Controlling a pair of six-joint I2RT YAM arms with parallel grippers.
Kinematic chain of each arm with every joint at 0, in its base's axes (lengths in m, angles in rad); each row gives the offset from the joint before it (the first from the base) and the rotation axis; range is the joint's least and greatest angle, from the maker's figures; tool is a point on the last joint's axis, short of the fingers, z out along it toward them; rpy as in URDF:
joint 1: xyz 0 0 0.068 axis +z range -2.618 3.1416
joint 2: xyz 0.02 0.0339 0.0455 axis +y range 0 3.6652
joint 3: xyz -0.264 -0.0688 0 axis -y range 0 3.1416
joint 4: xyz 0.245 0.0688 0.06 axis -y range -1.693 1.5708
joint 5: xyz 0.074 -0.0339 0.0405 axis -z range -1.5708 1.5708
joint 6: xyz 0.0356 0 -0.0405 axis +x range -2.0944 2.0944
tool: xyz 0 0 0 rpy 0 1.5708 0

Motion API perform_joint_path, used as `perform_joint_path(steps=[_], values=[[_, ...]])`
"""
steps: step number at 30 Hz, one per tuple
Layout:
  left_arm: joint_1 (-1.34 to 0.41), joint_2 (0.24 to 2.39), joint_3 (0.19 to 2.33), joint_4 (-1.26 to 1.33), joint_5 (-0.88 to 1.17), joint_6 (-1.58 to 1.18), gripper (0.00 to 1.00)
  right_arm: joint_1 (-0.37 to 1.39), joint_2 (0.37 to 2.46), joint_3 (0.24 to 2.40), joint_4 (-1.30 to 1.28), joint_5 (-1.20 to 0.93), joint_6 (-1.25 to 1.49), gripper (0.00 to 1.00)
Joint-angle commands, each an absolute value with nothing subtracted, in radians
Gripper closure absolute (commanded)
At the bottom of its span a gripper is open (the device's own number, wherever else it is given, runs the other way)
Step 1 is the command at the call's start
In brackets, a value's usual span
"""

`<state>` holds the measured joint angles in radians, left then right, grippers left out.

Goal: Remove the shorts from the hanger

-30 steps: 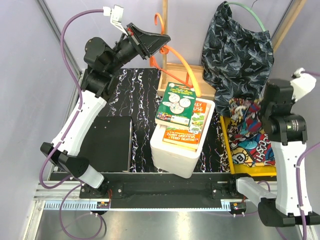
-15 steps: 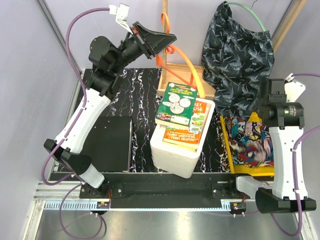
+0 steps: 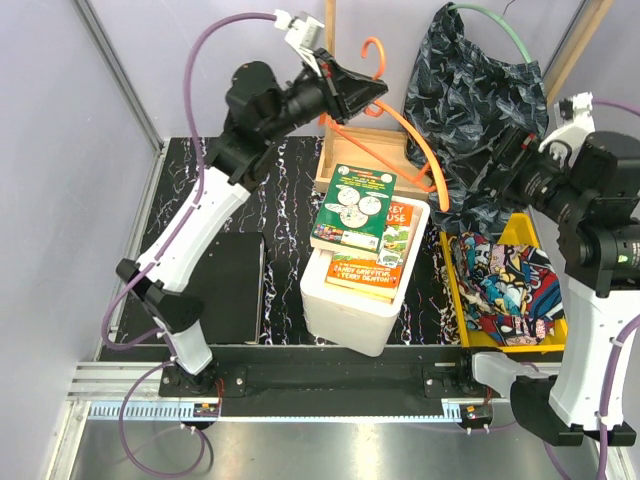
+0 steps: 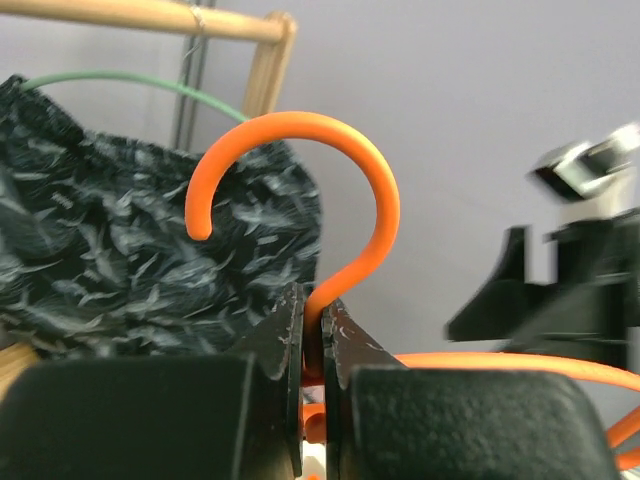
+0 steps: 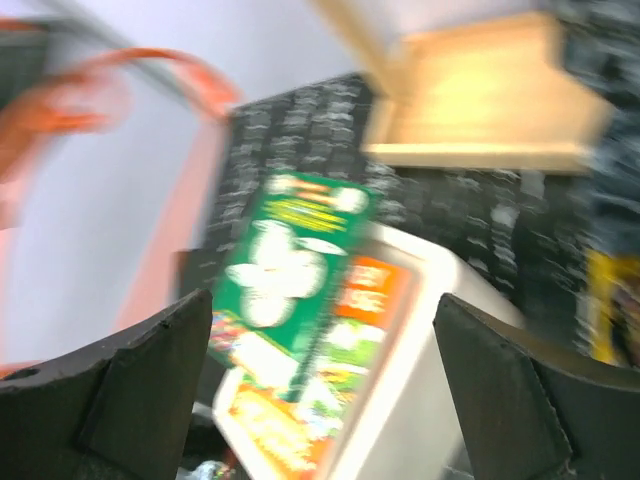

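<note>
My right gripper takes hold of the empty orange hanger by its outer arm end (image 3: pixel 438 185) next. That leaves the hook free to hang on the rack.
My left gripper (image 3: pixel 368 93) is shut on the neck of a bare orange hanger (image 3: pixel 415 140), held up near the wooden rack; in the left wrist view the jaws (image 4: pixel 315 335) pinch the orange hanger (image 4: pixel 352 250) just below its hook. The dark leafy-patterned shorts (image 3: pixel 475 100) hang on a green hanger (image 3: pixel 505 25) at the back right, and show in the left wrist view as dark shorts (image 4: pixel 110 260). The comic-print shorts (image 3: pixel 505 290) lie in the yellow bin (image 3: pixel 452 290). My right gripper (image 3: pixel 500 168) is open and empty beside the dark shorts; its right wrist view is blurred, and in it the gripper (image 5: pixel 322 320) holds nothing.
A white box (image 3: pixel 345 310) topped with books (image 3: pixel 355 215) stands mid-table. A black flat case (image 3: pixel 215 285) lies at the left. A wooden rack (image 3: pixel 355 150) with upright posts stands behind the box. Walls close in at the left and back.
My right gripper opened and let the comic-print shorts drop into the yellow bin, then rose toward the dark shorts. My left arm swung the orange hanger to the right.
</note>
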<state>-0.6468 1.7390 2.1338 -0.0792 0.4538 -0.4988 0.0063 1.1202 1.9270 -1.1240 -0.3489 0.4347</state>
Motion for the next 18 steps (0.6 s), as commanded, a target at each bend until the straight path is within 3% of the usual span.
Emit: perform_joint_path(steps=[1, 8, 18], values=[[-0.67, 1.778, 2.186, -0.155, 0.35, -0.307, 1.0, 0.006, 1.164, 2.035, -0.917, -0.689, 0.482, 0.0], [-0.701, 1.819, 2.241, -0.209, 0.278, -0.189, 1.0, 0.006, 1.233, 2.12, -0.951, -0.779, 0.445, 0.0], [-0.729, 1.859, 2.286, -0.184, 0.293, -0.244, 1.0, 0.075, 1.203, 1.967, -1.043, -0.652, 0.354, 0.09]])
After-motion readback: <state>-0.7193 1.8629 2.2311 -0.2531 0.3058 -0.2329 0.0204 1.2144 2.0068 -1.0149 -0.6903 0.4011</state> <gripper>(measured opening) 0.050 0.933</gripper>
